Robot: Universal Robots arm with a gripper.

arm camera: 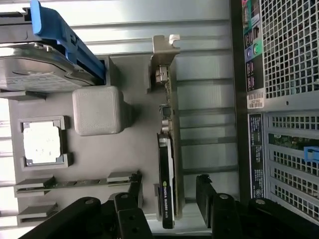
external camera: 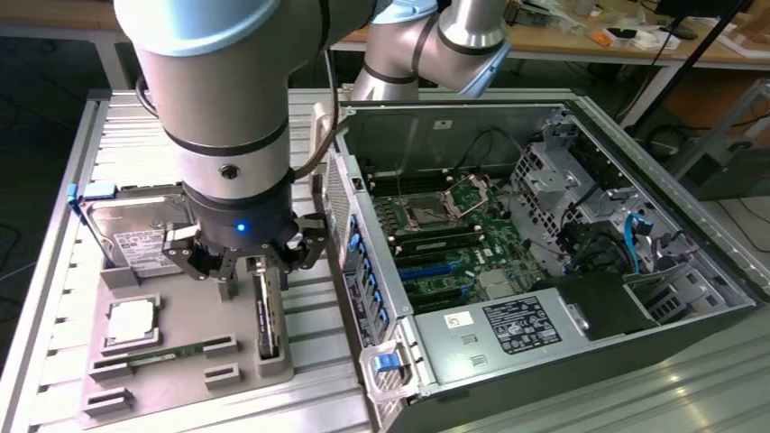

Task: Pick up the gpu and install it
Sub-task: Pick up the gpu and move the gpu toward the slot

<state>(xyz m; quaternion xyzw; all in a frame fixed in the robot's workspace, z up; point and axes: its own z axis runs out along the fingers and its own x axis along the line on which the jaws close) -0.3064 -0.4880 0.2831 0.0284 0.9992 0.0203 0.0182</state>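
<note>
My fingers are above the GPU's top edge, so it is too early to close; my gripper lowers first, then closes on the GPU.
The gpu is a slim dark card with a silver end bracket. It stands on edge in a slot of the grey parts tray, beside the open computer case. My gripper hovers over the card with its black fingers spread. In the wrist view the gpu runs lengthwise between the two fingers, which stand either side of it with gaps and hold nothing. My gripper is open.
On the tray also sit a hard drive with a blue clip, a processor and a green RAM stick. The case's perforated rear wall stands close beside the gpu. The motherboard lies exposed inside.
</note>
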